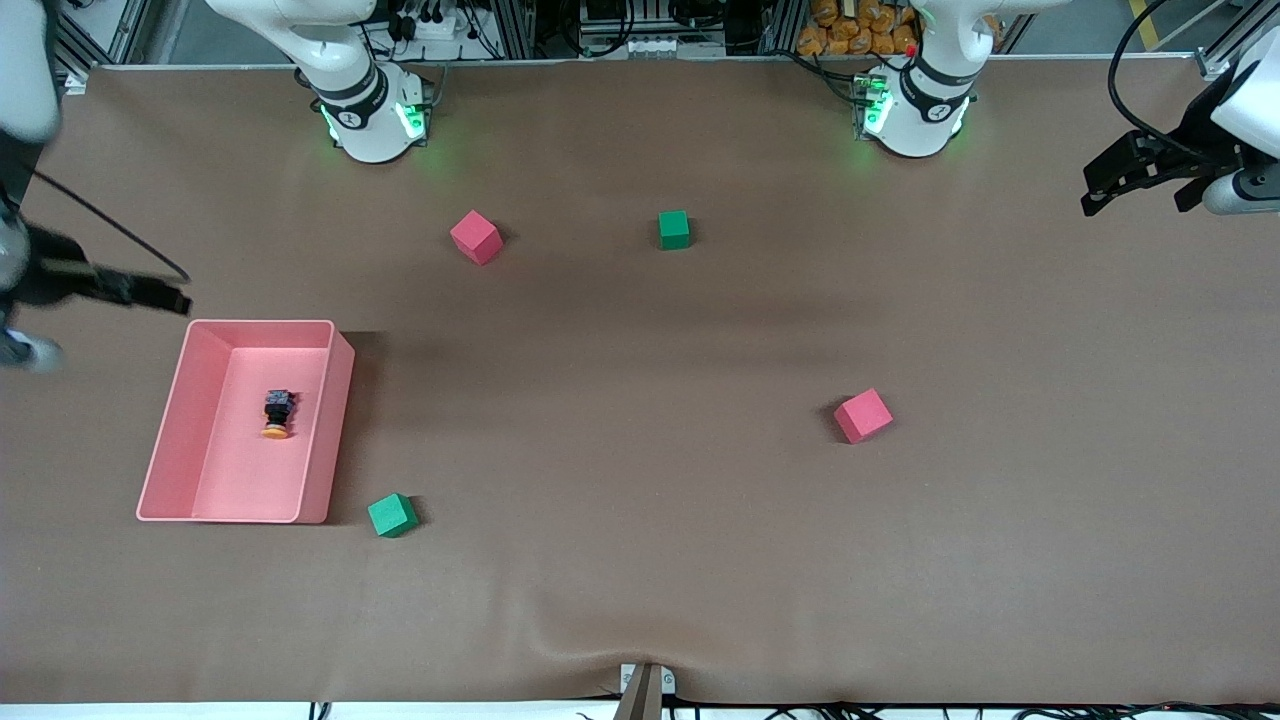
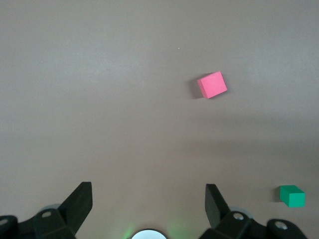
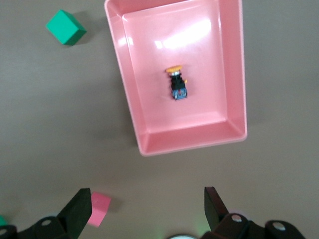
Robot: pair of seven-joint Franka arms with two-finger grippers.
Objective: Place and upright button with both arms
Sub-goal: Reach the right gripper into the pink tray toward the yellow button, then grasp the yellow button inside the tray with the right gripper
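My right gripper grabs the button by its black body (image 1: 278,408) next, leaving the button's orange cap (image 1: 275,432) free for standing upright.
The button (image 1: 277,413) lies on its side in the pink tray (image 1: 260,325), its orange cap toward the front camera and its black body away from it. The right wrist view shows it too (image 3: 177,83), in the middle of the tray (image 3: 189,142). My right gripper (image 1: 165,295) is open and empty, up in the air over the table beside the tray; in its wrist view, its fingers (image 3: 79,211) frame table and a red cube just inside the left finger. My left gripper (image 1: 1135,200) is open and empty, up over the left arm's end of the table, and waits (image 2: 148,191).
Several foam cubes lie about: a red one (image 1: 476,237) and a green one (image 1: 674,229) near the bases, a red one (image 1: 863,415) toward the left arm's end, and a green one (image 1: 392,515) beside the tray's corner nearest the front camera.
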